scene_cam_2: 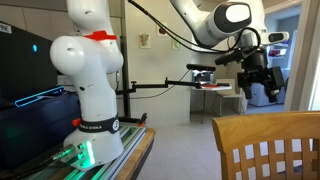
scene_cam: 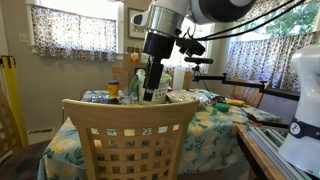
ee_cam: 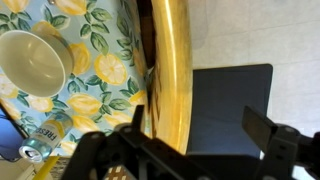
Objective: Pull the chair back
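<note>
I need to pull the chair back, so next I should grab it with my gripper by the middle of its top bar (ee_cam: 170, 70), with one finger on the tabletop side.
The light-tan chair (scene_cam: 130, 135), with a curved top rail and a square-lattice back, stands pushed up to the table in an exterior view. In the wrist view its top rail (ee_cam: 170, 70) runs top to bottom, with a dark mat on the floor (ee_cam: 230, 100) beside it. My gripper (scene_cam: 152, 92) hangs right at the top rail's middle. It is open (ee_cam: 200, 125): one finger is on the table side of the rail, the other on the side away from the table. It also shows close above the rail in an exterior view (scene_cam_2: 258, 80), where this chair is in the near foreground.
The table has a floral cloth (scene_cam: 215, 125) and holds a white bowl (ee_cam: 30, 60), a can (ee_cam: 45, 135), bottles and cups. A darker orange-brown chair (scene_cam: 245, 95) stands at its far side. A white rounded figure (scene_cam_2: 90, 80) and another wooden chair back (scene_cam_2: 265, 145) are close by.
</note>
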Robot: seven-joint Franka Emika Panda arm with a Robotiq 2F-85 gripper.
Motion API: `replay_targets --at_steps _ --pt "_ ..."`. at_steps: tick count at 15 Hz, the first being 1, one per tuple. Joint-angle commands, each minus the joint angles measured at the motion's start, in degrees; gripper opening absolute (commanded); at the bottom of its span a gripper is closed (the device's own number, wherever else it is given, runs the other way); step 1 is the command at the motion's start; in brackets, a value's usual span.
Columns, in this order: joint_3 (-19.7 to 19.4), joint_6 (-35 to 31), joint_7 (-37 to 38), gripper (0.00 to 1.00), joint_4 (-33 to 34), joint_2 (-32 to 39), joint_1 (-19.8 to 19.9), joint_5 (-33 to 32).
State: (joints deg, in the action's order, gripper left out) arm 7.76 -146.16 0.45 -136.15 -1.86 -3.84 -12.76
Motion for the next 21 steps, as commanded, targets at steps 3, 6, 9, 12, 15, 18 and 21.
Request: replay_targets --at_steps 3,6,9,12,15,18,21 --pt "-0.9 -0.9 -1.1 1.00 5.5 7.0 -0.7 0.4" --pt "-1.2 -0.9 -0.8 1.00 8.1 9.8 -0.7 -0.1" --pt "-1.4 -0.9 -1.2 1.00 10.7 12.4 -0.8 0.5" --pt "-1.7 -0.4 -1.4 1.00 12.7 14.5 -0.9 0.6" --pt "-1.5 0.1 -1.8 1.00 13.6 15.9 -1.1 1.0" --pt "-1.6 0.0 -1.5 0.75 14.1 16.7 -1.6 0.5" --pt "-1.7 -0.3 -1.4 0.58 14.5 17.1 -1.8 0.5"
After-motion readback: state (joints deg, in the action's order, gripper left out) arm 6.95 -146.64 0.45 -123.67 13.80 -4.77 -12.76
